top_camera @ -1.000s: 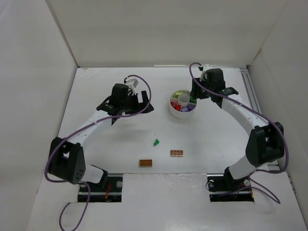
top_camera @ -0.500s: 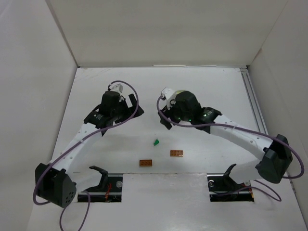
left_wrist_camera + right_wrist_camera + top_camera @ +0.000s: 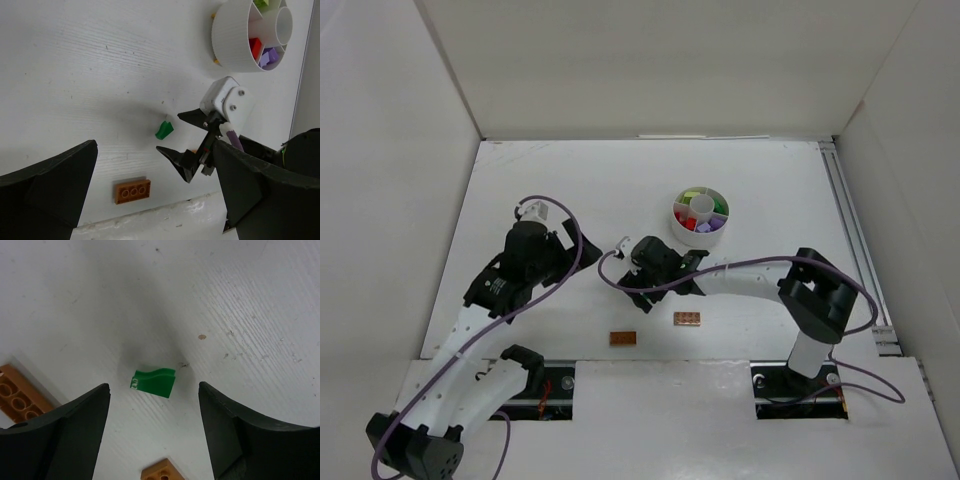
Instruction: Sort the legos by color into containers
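I should pick up the small green lego (image 3: 154,382) by its two ends next with my right gripper. Its curved edge then stays free to go into the dish.
A small green lego (image 3: 154,382) lies on the table between the open fingers of my right gripper (image 3: 152,388), untouched on both sides. The left wrist view shows the same lego (image 3: 164,130) with the right gripper (image 3: 169,132) poised around it. Two orange-brown legos lie nearer the table's front edge (image 3: 623,338) (image 3: 687,319). The round white dish (image 3: 682,222) stands at the back right and holds red, purple and yellow-green legos in its wedge containers. My left gripper (image 3: 560,262) hovers wide open over bare table to the left, holding nothing.
White walls close in the table on the left, back and right. A metal rail (image 3: 848,215) runs along the right side. Purple cables loop off both arms. The right arm's forearm (image 3: 750,275) stretches across the table in front of the dish.
My right arm has swung from the dish down and left to the green lego, its jaws now wider. The left arm has drawn back toward the front left, still open.
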Robot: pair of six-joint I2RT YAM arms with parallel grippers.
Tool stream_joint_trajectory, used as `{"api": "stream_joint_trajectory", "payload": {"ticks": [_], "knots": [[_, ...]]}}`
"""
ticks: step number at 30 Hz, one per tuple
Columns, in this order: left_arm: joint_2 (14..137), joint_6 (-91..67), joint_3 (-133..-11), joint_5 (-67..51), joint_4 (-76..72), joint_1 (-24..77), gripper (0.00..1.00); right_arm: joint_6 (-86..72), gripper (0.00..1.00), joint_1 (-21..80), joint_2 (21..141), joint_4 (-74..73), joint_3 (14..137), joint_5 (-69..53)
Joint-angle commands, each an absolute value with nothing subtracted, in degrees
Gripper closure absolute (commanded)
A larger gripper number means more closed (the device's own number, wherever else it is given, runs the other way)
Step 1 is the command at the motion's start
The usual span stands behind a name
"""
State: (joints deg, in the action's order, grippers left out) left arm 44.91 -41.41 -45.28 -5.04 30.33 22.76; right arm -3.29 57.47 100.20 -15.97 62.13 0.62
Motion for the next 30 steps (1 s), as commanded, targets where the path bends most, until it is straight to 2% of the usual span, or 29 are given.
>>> {"api": "stream_joint_trajectory", "payload": {"ticks": [1,6,11,16,17,25,30], "knots": [[42.71,-42.89,-43.95,-3.87,31.9,22.59,0.0,-5.97,0.24,57.92,100.98,-12.48,63.9,3.77],[42.1,-42.89,-43.95,-3.25,31.9,22.59,0.0,-6.59,0.3,57.92,101.51,-12.48,63.9,4.48],[42.71,-42.89,-43.95,-3.25,31.9,22.59,0.0,-7.12,0.48,57.92,103.18,-12.48,63.9,4.48],[43.24,-42.89,-43.95,-3.25,31.38,22.59,0.0,-7.12,0.61,57.92,103.18,-12.48,63.9,3.17],[43.24,-42.89,-43.95,-3.25,31.38,22.59,0.0,-7.12,0.68,57.92,102.49,-12.48,63.9,3.16],[45.25,-42.36,-43.42,-4.48,28.22,22.59,0.0,-6.6,0.72,56.43,93.71,-15.2,64.42,5.27],[50.18,-40.08,-44.55,-6.5,25.5,22.59,0.0,-3.61,0.72,47.48,85.8,-16.78,64.42,1.94]]}}
